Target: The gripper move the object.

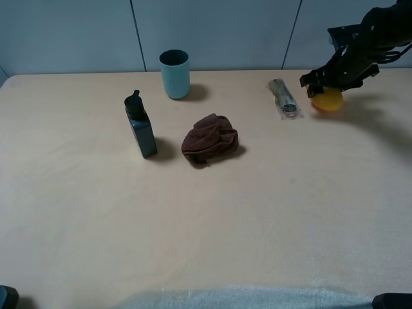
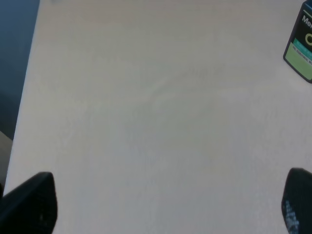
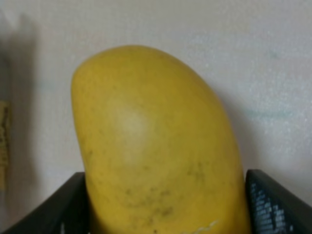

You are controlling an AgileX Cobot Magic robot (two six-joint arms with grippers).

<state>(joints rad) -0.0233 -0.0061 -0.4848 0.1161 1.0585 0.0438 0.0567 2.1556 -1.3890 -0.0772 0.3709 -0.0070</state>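
The mango's bottom (image 1: 328,108) is down at the tabletop beside the wrapped packet, so the mango would lie there. It is now time to open my right gripper.
A yellow mango (image 1: 328,100) lies on the table at the far right back. My right gripper (image 1: 324,85) is down over it. In the right wrist view the mango (image 3: 156,146) fills the space between the two dark fingers (image 3: 63,204), which press on its sides, so the right gripper (image 3: 165,207) is shut on it. I cannot tell whether the mango rests on the table or is just off it. My left gripper (image 2: 165,204) is open and empty over bare table, with only its fingertips (image 2: 29,204) in view.
A teal cup (image 1: 175,73) stands at the back. A dark bottle (image 1: 141,125) stands left of centre; it also shows in the left wrist view (image 2: 301,46). A crumpled brown cloth (image 1: 210,139) lies mid-table. A plastic-wrapped packet (image 1: 283,98) lies just left of the mango.
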